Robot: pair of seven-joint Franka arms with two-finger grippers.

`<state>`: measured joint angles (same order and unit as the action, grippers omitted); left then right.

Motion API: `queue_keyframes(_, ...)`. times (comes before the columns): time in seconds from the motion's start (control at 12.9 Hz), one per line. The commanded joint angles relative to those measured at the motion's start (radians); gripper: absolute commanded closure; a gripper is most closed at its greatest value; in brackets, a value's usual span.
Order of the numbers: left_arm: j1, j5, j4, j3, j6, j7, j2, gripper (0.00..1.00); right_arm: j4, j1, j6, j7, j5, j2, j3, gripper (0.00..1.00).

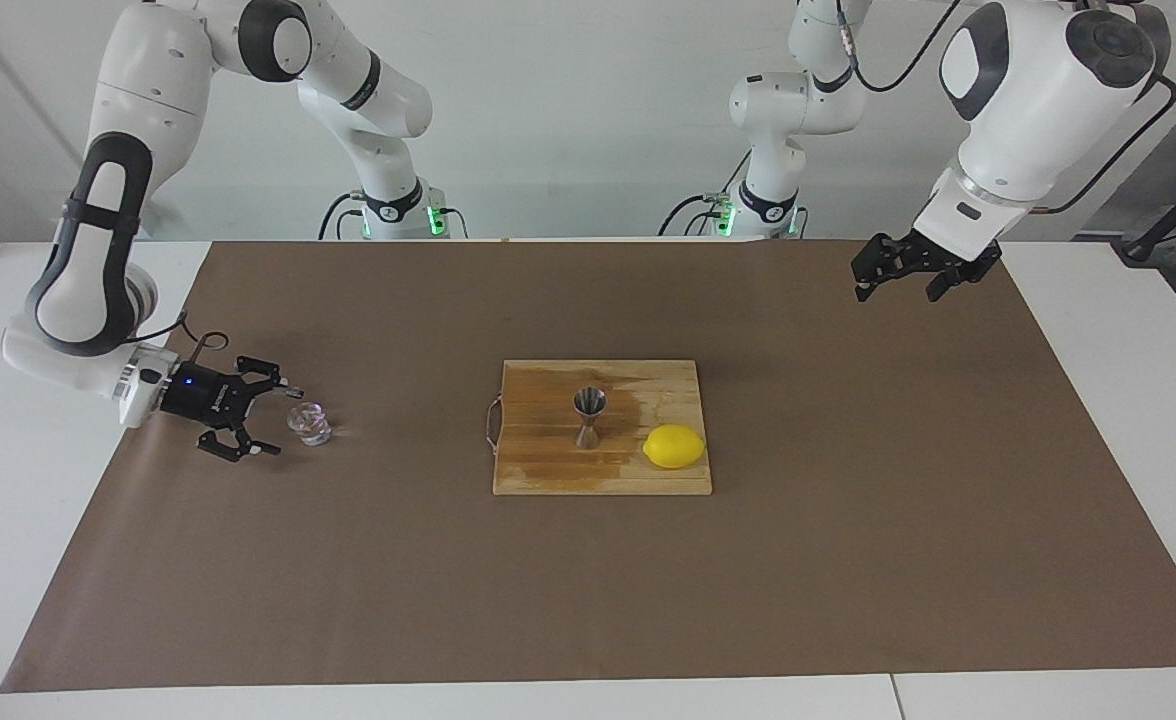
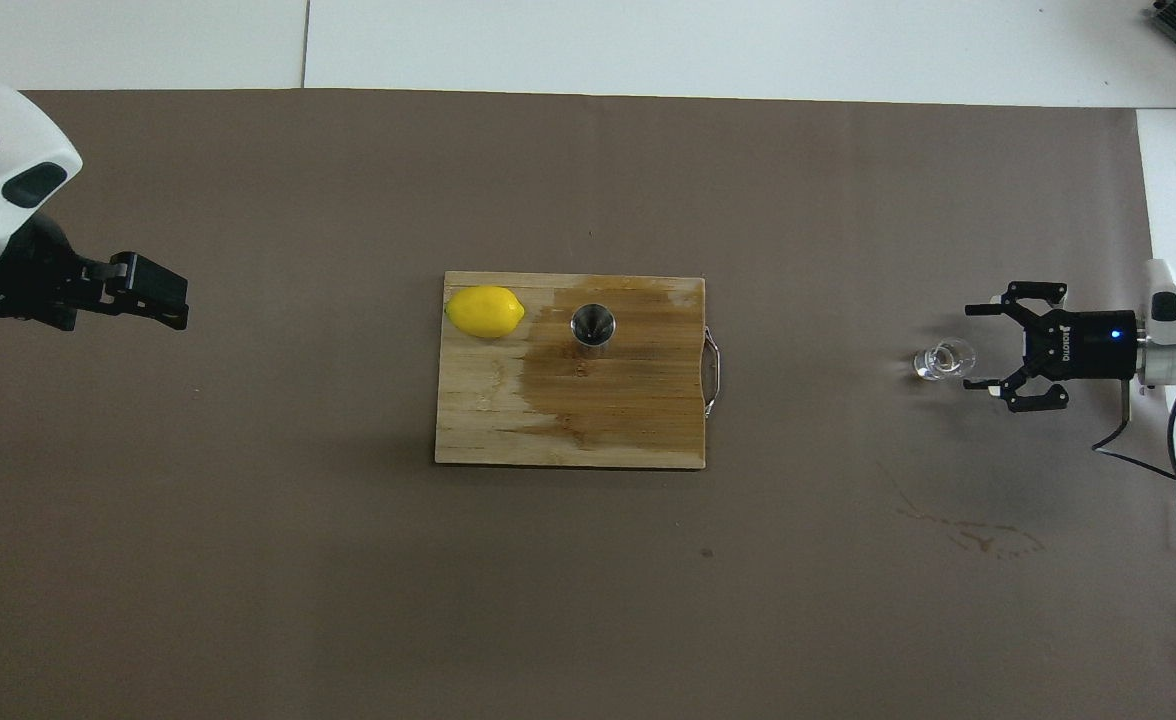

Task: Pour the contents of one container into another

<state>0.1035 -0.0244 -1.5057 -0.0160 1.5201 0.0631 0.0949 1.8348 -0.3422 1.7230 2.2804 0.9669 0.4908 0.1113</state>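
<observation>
Next, my right gripper grabs the glass cup [image 2: 944, 360] by its sides, ready to pour from the cup into the silver jigger [image 2: 593, 325] after that.
The clear glass cup [image 1: 309, 424] [image 2: 944, 360] stands on the brown paper toward the right arm's end of the table. My right gripper [image 1: 284, 420] [image 2: 972, 346] lies low and level just beside it, open, with its fingertips to either side of the cup's edge and not touching it. The silver jigger [image 1: 588, 417] [image 2: 593, 326] stands upright on the wooden cutting board [image 1: 548, 470] [image 2: 568, 420] at the table's middle. My left gripper [image 1: 896, 292] [image 2: 153, 295] hangs open and empty over the paper at the left arm's end.
A yellow lemon [image 1: 674, 446] [image 2: 485, 311] lies on the board beside the jigger, toward the left arm's end. Part of the board looks wet and dark. A dried stain [image 2: 968, 535] marks the paper nearer to the robots than the cup.
</observation>
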Motion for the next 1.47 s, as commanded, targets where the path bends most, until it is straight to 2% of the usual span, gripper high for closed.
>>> queue_keyframes(0.0,0.015,0.023,-0.037,0.022,0.060,0.000,-0.030,0.00,0.010,-0.003,-0.010,0.050,0.041,0.025,-0.001,0.00)
queue_keyframes(0.7,0.008,0.020,-0.041,0.013,0.077,-0.009,-0.050,0.00,0.046,0.014,0.007,0.051,0.081,0.020,-0.001,0.00)
queue_keyframes(1.01,0.004,0.018,-0.047,0.013,0.065,-0.009,-0.053,0.00,0.046,0.014,0.009,0.054,0.079,0.020,-0.001,0.27)
queue_keyframes(1.39,0.001,0.018,-0.047,0.013,0.065,-0.009,-0.053,0.00,0.046,0.015,0.013,0.054,0.079,0.020,-0.001,0.46)
